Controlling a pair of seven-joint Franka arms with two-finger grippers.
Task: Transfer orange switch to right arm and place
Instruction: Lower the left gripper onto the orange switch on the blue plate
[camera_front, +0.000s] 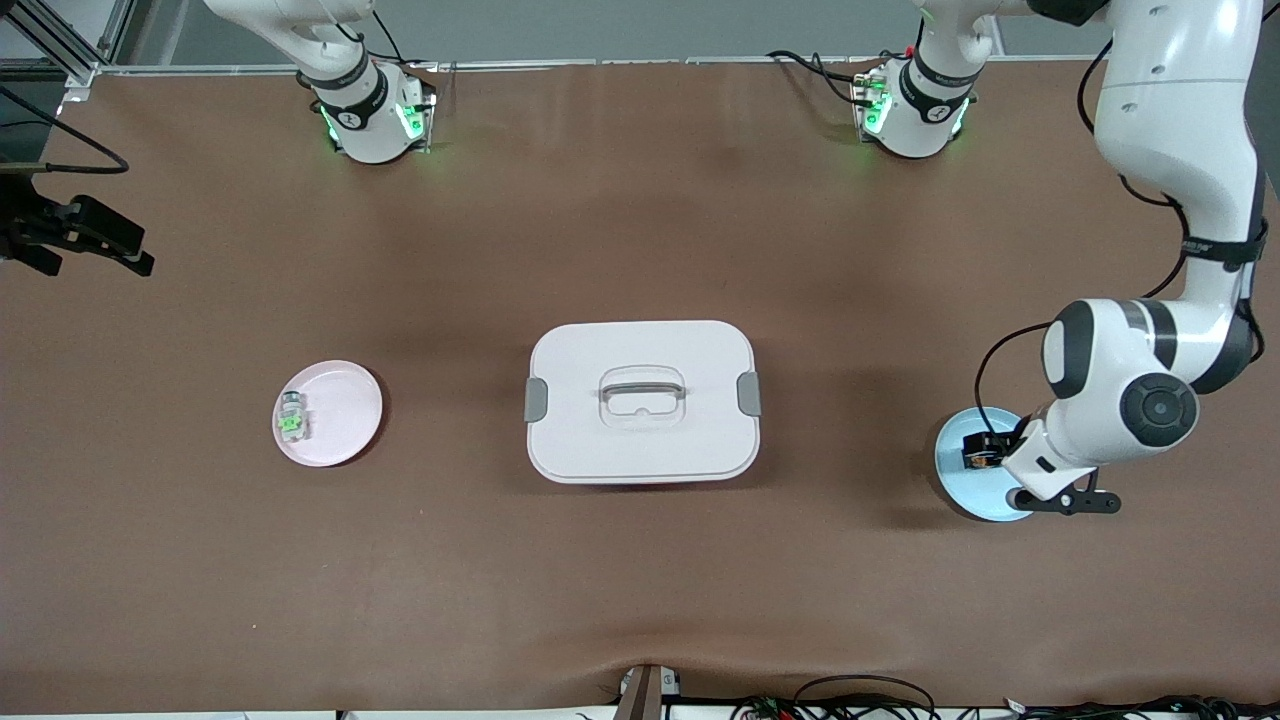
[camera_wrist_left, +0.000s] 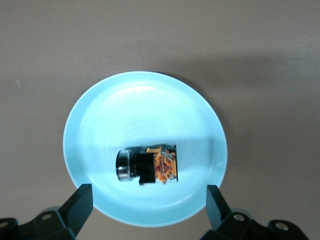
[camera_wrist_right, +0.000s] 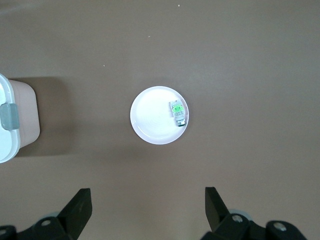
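I need to grab the switch with my left gripper by its metal ring (camera_wrist_left: 124, 165) and orange end, and leave the orange switch's black middle (camera_wrist_left: 146, 167) free for my right gripper.
The orange switch (camera_wrist_left: 150, 166), a tiny black block with an orange-red end and a metal ring at the other end, lies on its side on a light blue plate (camera_wrist_left: 140, 110) at the left arm's end of the table. In the front view the switch (camera_front: 980, 450) shows just beside the left arm's wrist. My left gripper (camera_wrist_left: 149, 195) hangs open over the plate, its fingers wide apart and clear of the switch. My right gripper (camera_wrist_right: 148, 197) is open and empty, high over bare table; it shows at the left edge of the front view.
A pink plate (camera_front: 345, 395) with a clear-and-green small block (camera_front: 292, 418) sits toward the right arm's end. A white lidded box (camera_front: 642, 400) with grey clips stands mid-table. My right gripper (camera_front: 80, 235) juts in at the table's edge by the right arm's end.
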